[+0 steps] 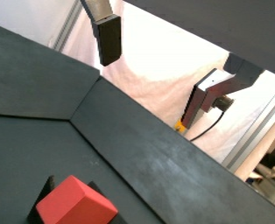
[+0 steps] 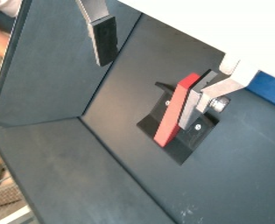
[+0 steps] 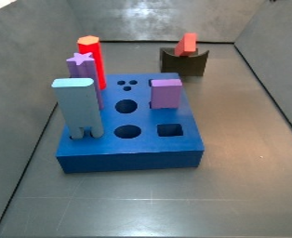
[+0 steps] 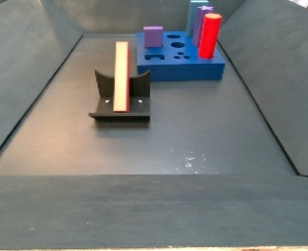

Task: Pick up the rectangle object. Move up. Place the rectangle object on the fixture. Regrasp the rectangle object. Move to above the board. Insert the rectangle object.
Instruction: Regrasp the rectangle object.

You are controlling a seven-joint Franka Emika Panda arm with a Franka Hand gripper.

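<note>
The rectangle object needs to be held by its top end (image 3: 190,39) next, so my gripper can lift it from the fixture (image 3: 183,62) and insert it in the board.
The rectangle object (image 4: 120,74), a slim red bar, rests in the notch of the dark fixture (image 4: 141,98), leaning upright and held by nothing. A side view shows its end (image 3: 189,43) sticking out above the fixture (image 3: 183,62). My gripper (image 2: 151,83) is open and hangs above the bar with its fingers (image 2: 102,39) wide apart and empty. In a wrist view the bar (image 2: 172,114) lies below, beside the other finger. The red end (image 1: 75,203) shows low under the gripper (image 1: 151,87). The gripper is out of both side views. The blue board (image 3: 130,153) stands apart from the fixture.
On the board (image 4: 183,67) stand a red hexagon-topped peg (image 3: 93,60), a purple star piece (image 3: 79,63), a tall pale-blue block (image 3: 75,107) and a purple block (image 3: 167,93). Round and square holes (image 3: 170,130) are open. Dark sloping walls (image 4: 39,88) surround the floor.
</note>
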